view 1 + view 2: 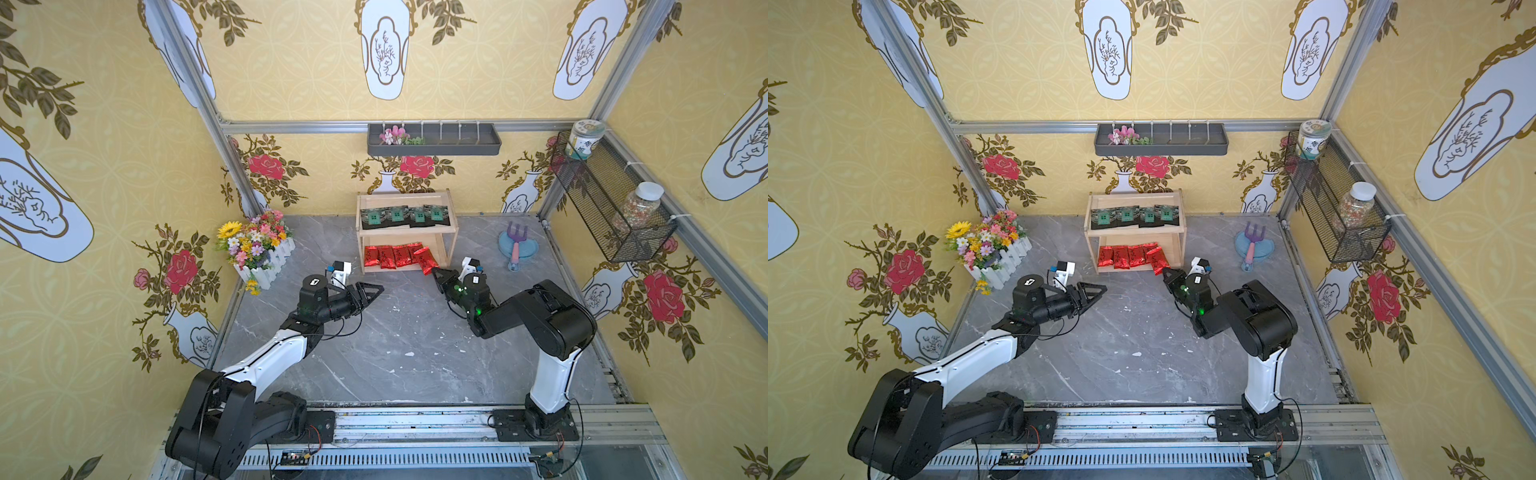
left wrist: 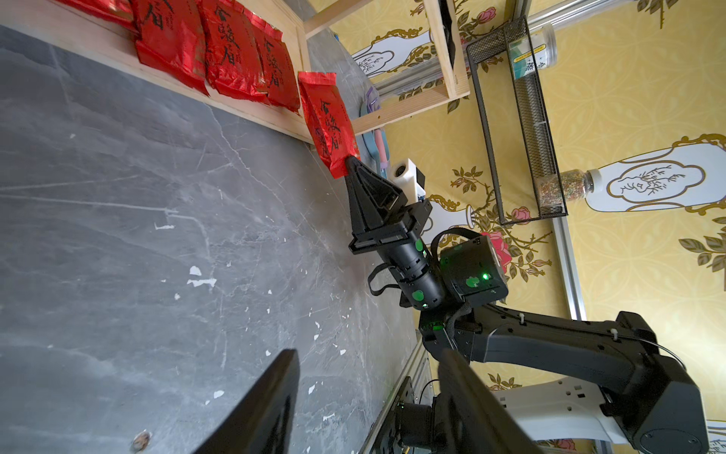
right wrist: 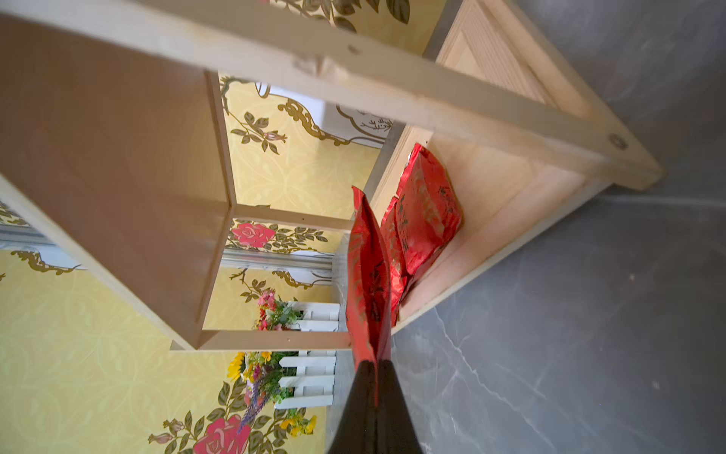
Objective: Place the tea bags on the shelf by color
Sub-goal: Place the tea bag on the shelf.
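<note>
The red tea bag's near end [image 1: 431,266] sticks out past the shelf's front rim [image 1: 397,270], so the robot should move the tea bag inward before the right gripper lets it go.
The light wooden shelf [image 1: 402,197] [image 1: 1177,232] stands at the back of the table. Several black tea bags [image 1: 405,216] with green emblems lie in a row on its upper tier. Along the lower tier lie several red foil tea bags [image 1: 388,256] [image 2: 231,51]. My right gripper [image 1: 434,272] [image 3: 375,365] is shut on one more red tea bag [image 1: 426,261] [image 3: 369,275] [image 2: 330,122], holding it on edge at the lower tier's front right corner. My left gripper [image 1: 380,288] [image 2: 369,351] hovers open and empty over the table, left of the shelf front.
A white picket box of flowers [image 1: 257,249] stands left of the shelf. A blue plate with a purple rake [image 1: 517,247] lies to the right. On the walls hang a dark grey tray [image 1: 434,139] and a black mesh basket [image 1: 611,199] holding two jars.
</note>
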`<state>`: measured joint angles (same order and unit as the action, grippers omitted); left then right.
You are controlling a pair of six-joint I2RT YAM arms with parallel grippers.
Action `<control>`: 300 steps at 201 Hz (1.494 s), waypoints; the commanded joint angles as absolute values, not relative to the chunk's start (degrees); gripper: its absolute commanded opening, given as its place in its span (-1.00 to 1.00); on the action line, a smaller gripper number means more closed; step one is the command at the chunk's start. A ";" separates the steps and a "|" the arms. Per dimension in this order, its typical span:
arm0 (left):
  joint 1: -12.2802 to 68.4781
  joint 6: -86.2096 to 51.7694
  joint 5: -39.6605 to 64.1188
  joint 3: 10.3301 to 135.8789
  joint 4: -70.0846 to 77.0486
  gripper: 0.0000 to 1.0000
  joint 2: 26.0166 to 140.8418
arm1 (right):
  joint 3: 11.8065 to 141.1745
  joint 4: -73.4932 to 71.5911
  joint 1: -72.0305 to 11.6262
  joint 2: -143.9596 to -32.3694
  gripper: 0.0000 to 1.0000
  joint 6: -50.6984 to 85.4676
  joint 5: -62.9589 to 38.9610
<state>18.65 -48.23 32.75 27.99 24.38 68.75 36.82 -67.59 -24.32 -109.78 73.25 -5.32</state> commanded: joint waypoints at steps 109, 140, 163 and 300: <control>18.63 -46.49 31.81 27.69 23.11 0.25 68.69 | 43.30 -70.49 -21.29 -117.23 -0.84 74.37 -1.52; 18.63 -46.32 31.73 27.78 22.93 0.25 68.91 | 45.14 -70.33 -21.29 -119.00 -0.83 74.60 -1.19; 18.63 -46.14 31.49 27.86 22.56 0.25 68.95 | 45.95 -70.13 -21.15 -119.92 -0.82 74.79 -0.89; 18.63 -45.27 30.66 28.39 21.08 0.26 69.16 | 50.24 -68.63 -20.49 -123.64 -0.74 75.86 -0.48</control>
